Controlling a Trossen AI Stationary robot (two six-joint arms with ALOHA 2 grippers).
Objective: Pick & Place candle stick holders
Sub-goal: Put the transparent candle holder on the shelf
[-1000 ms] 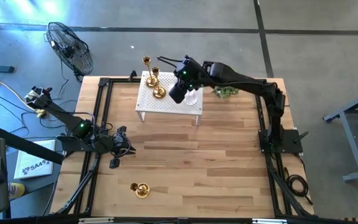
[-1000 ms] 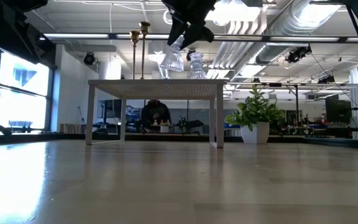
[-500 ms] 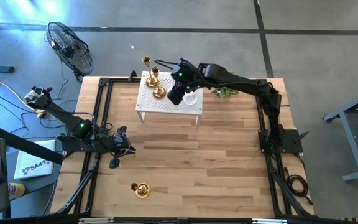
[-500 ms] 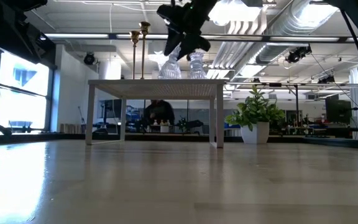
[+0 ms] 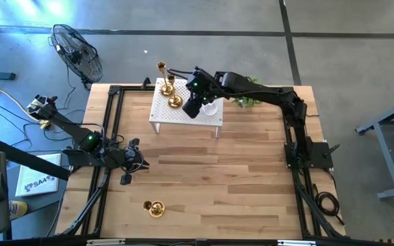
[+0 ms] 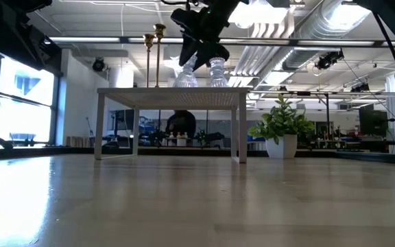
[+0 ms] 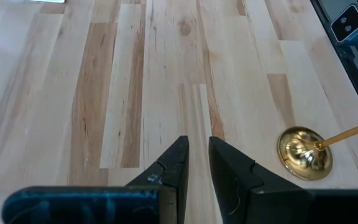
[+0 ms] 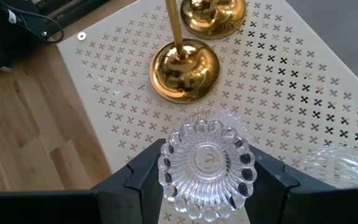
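The glass holder's base [image 8: 219, 118] is at the white perforated stand's top [image 8: 278, 118], inside the stand's edges, and would stand there, so it is now time for my right gripper to open.
My right gripper [image 5: 192, 107] is shut on a clear glass candle stick holder [image 8: 207, 163] over the white perforated stand [image 5: 183, 116] at the table's far side. Two gold holders [image 5: 175, 101] [image 5: 167, 87] stand on their round bases on the stand, just beyond the held one. A second clear glass holder [image 5: 211, 107] stands on the stand beside my right gripper. A third gold holder [image 5: 154, 207] stands upright on its round base on the table near the front edge; it also shows in the left wrist view [image 7: 304, 151]. My left gripper [image 5: 130, 164] is part open and empty at the table's left. My right gripper pinches the clear glass holder between its two fingers [image 8: 143, 173], one on each side of its ribbed body [image 8: 166, 163]. The fingers slant down from the table's right. The holder is tilted, its lower end [image 6: 186, 80] at the stand's top; whether it touches, I cannot tell.
A small green plant [image 5: 248, 101] stands beside the stand's right end. Black frame rails [image 5: 111, 123] run along the table's left and right sides. A fan [image 5: 77, 51] stands on the floor beyond the far left corner.
My right gripper has gone down and a little toward the table's left with the clear glass holder, which has come lower to the level of the stand's top, closer to the gold holders, and stays tilted.
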